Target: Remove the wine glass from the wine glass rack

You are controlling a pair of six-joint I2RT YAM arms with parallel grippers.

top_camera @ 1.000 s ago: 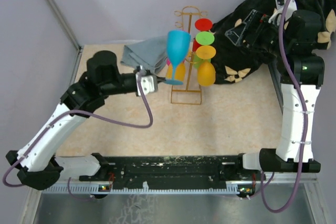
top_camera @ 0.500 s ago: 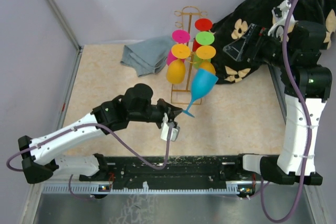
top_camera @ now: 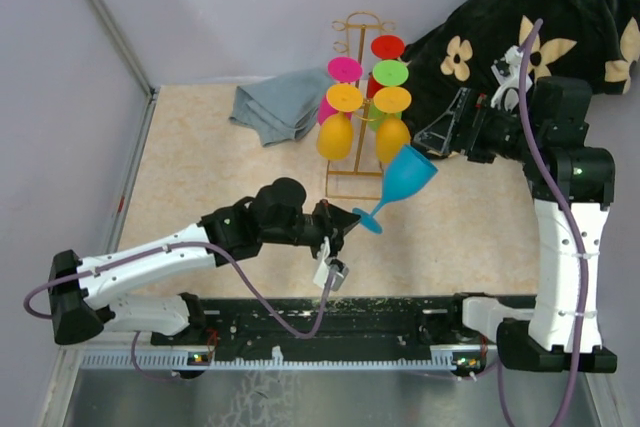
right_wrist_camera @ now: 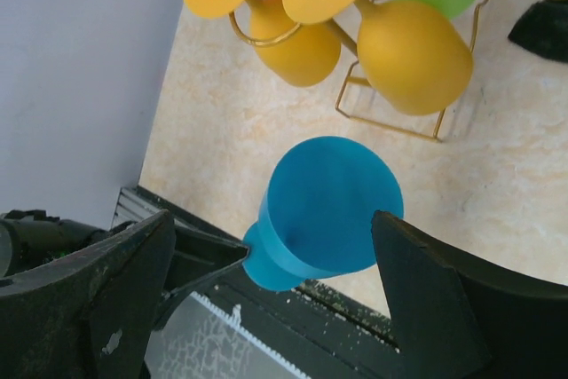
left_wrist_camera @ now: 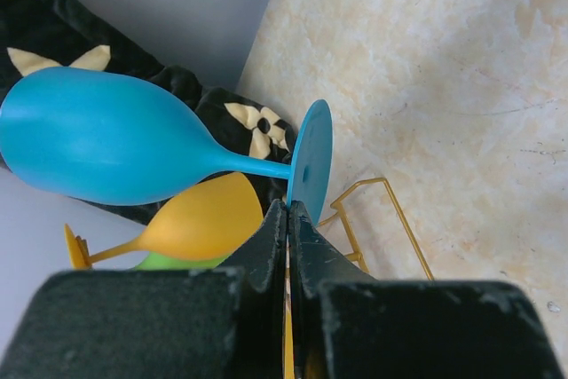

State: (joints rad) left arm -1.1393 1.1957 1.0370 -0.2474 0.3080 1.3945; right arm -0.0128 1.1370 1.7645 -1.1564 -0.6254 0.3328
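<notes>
The blue wine glass (top_camera: 405, 178) is not yet between my fingers, as its whole opening is beyond them. My right gripper should move about 7 cm down and about 4 cm back toward my base before it closes on the blue wine glass's rim.
My left gripper (top_camera: 350, 215) is shut on the round foot of a blue wine glass (top_camera: 405, 178) and holds it tilted in the air, just in front of the gold wire rack (top_camera: 356, 97). In the left wrist view the fingertips (left_wrist_camera: 288, 212) pinch the foot's edge, with the blue wine glass bowl (left_wrist_camera: 98, 144) off to the left. My right gripper (top_camera: 440, 134) is open, its fingers still short of the bowl's mouth. In the right wrist view the blue glass (right_wrist_camera: 324, 206) sits beyond the open fingers (right_wrist_camera: 417, 281) without touching. Yellow, green, pink and red glasses hang on the rack.
A grey cloth (top_camera: 275, 104) lies at the back left of the rack. A black flowered fabric (top_camera: 500, 37) covers the back right corner. The black rail (top_camera: 330, 312) runs along the near edge. The rack's base (right_wrist_camera: 399, 122) and yellow glasses (right_wrist_camera: 413, 55) show in the right wrist view.
The left gripper has carried the blue glass off the rack, forward and then right. The right arm has swung left and down, its open gripper now near the bowl.
</notes>
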